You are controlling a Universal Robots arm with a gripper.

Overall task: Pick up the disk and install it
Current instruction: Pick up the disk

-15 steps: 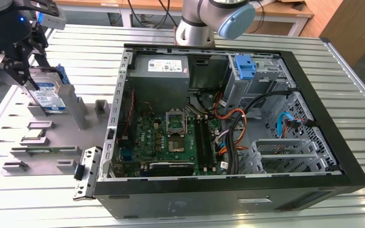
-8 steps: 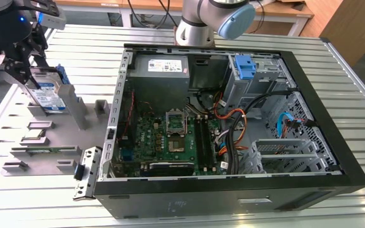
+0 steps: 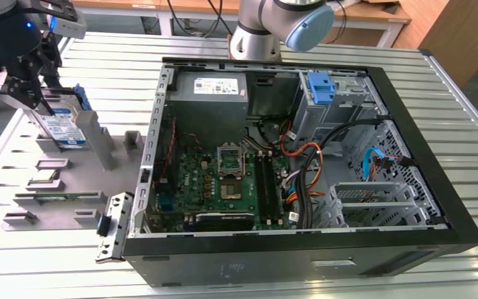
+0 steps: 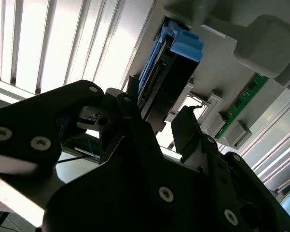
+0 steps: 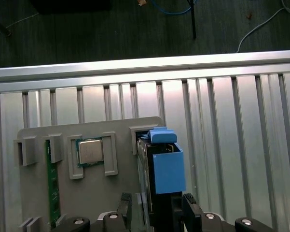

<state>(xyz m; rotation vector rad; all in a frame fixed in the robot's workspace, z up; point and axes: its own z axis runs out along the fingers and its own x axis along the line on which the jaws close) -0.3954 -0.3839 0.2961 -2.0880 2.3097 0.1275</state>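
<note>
The disk should be held by its black edge [image 3: 63,98] beside the disk's blue bar, so my gripper will grab it there next to install it in the open computer case.
The disk [image 3: 63,124] stands on edge in a slot of the grey holder plate [image 3: 98,180] at the exterior view's left, white-and-blue label facing out. Its blue side rail [image 5: 168,166] shows in the first wrist view, and the disk [image 4: 171,72] appears again in the second wrist view. My gripper [image 3: 32,99] hangs over the disk's top end. In both wrist views its black fingers [image 5: 126,205] stand on either side of the disk, with a narrow gap on one side. The gripper [image 4: 159,113] is open around the disk, which rests in its slot.
An open computer case [image 3: 463,230] lies at the exterior view's right, with a grey power-supply box [image 3: 210,93], a motherboard [image 3: 222,180], cables and a blue drive bay [image 3: 322,87]. The holder plate also carries a square processor chip [image 5: 90,151] and a green memory stick [image 5: 50,183].
</note>
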